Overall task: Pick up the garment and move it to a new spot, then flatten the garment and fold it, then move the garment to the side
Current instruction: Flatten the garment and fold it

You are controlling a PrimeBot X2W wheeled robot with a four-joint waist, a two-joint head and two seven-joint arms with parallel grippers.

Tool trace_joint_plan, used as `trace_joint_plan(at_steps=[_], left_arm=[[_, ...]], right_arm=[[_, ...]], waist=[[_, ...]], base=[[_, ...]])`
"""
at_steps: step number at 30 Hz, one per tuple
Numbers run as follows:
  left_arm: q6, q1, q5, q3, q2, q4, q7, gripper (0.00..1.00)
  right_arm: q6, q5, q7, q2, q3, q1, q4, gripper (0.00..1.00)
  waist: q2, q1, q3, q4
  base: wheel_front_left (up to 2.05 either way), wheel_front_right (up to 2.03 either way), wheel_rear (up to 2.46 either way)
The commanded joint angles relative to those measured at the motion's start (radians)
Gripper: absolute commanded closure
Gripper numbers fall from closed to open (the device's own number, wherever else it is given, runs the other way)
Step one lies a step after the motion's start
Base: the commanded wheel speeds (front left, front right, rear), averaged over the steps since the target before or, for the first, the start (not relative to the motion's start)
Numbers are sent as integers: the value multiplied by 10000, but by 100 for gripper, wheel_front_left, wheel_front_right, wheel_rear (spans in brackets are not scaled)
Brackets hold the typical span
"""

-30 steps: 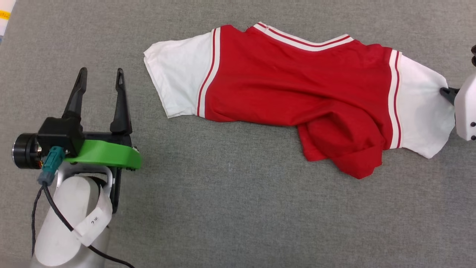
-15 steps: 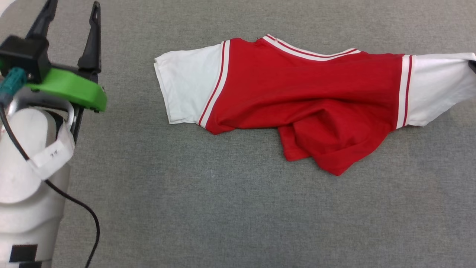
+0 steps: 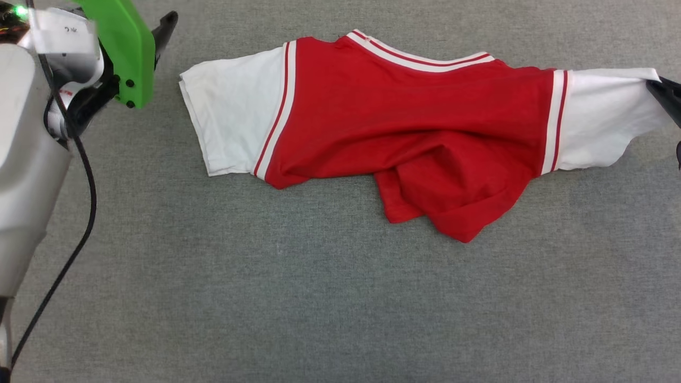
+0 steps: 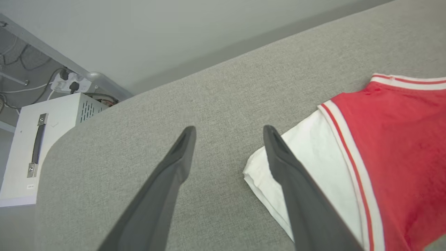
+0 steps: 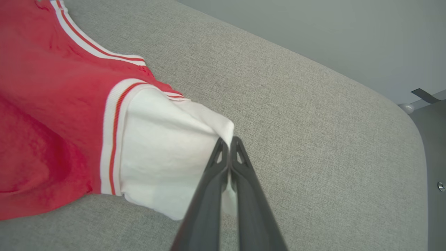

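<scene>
The left gripper will next grab the T-shirt by its free sleeve's upper hem corner point(image 3: 186, 75), as the sleeve's loose edge lifts a little there while the white cloth point(image 3: 241, 115) lies flat.
The garment point(image 3: 404, 117) is a red T-shirt with white sleeves and striped trim. It lies stretched crosswise on the grey table, its lower body bunched into folds point(image 3: 447, 202). My right gripper point(image 5: 228, 141) is shut on the far corner of the right sleeve point(image 5: 163, 150); its dark tips show at the head view's right edge point(image 3: 659, 88). My left gripper point(image 4: 229, 131) stands open above bare table, just left of the left sleeve point(image 4: 306, 164) and apart from it. In the head view its green mount point(image 3: 125, 53) sits at the upper left.
The grey fabric table point(image 3: 319, 298) has wide free room in front of the shirt. Its rounded corners show in the wrist views point(image 5: 411, 115). A white cabinet with a handle point(image 4: 35, 150) stands beyond the left edge. A black cable point(image 3: 80, 213) hangs from my left arm.
The head camera has shifted. My left arm has risen to the upper left and turned toward the left sleeve. The right gripper has drawn the right sleeve out straighter while still holding it.
</scene>
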Motion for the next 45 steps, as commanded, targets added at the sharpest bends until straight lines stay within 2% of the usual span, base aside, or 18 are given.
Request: trace_joint_plan(at_steps=[1, 4, 7, 17, 23, 24, 25, 26, 33, 40, 45], left_arm=[[-26, -339, -360, -311, 162, 85, 509, 0], [-27, -748, -1249, -1247, 345, 287, 1906, 0], [-27, -1028, -1617, -1808, 436, 487, 2480, 0], [-28, -1252, -2052, -3070, 337, 1884, 2768, 0], [-28, -1115, -2510, -3912, 254, 2071, 2961, 0], [-28, -1135, -2540, -4081, 296, 2056, 2974, 34], [-28, -1152, -2541, -4167, 315, 2058, 2935, 75], [-28, -1153, -2581, -4335, 329, 2032, 2800, 100], [-28, -1346, -2649, -4772, 370, 1987, 1423, 100], [-28, -1660, -2221, -4990, 632, 1558, -1274, 100], [-28, -1601, -2230, -4930, 984, 938, -2671, 100]], right_arm=[[-7, -73, 63, 69, -70, 169, -78, 100], [-7, -151, 173, 196, -159, 188, -206, 100], [-7, -207, 247, 283, -205, 122, -314, 100], [-7, -322, 347, 646, -11, -220, -406, 100], [-7, -296, 308, 646, 105, -263, -271, 100], [-7, -289, 302, 649, 132, -278, -251, 100], [-7, -288, 294, 655, 151, -286, -236, 100], [-7, -291, 265, 678, 213, -299, -204, 100], [-7, -235, -16, 639, 385, -360, 54, 100], [-7, -222, -642, 485, 297, -476, 305, 100], [-7, -236, -1059, 309, 166, -466, 400, 100]], waist=[[0, 0, 202, -167], [0, 0, 416, -294], [0, 0, 650, -397], [0, 0, 1164, -697], [0, 0, 1226, -706], [0, 0, 1215, -701], [0, 0, 1197, -696], [0, 0, 1120, -688], [0, 0, 492, -464], [0, 0, -526, -103], [0, 0, -1315, 120]], base=[[0, 0, 0], [0, 0, 0], [0, 0, 0], [0, 0, 0], [0, 0, 0], [0, 0, 0], [0, 0, 0], [0, 0, 0], [0, 0, 0], [0, 0, 0], [0, 0, 0]])
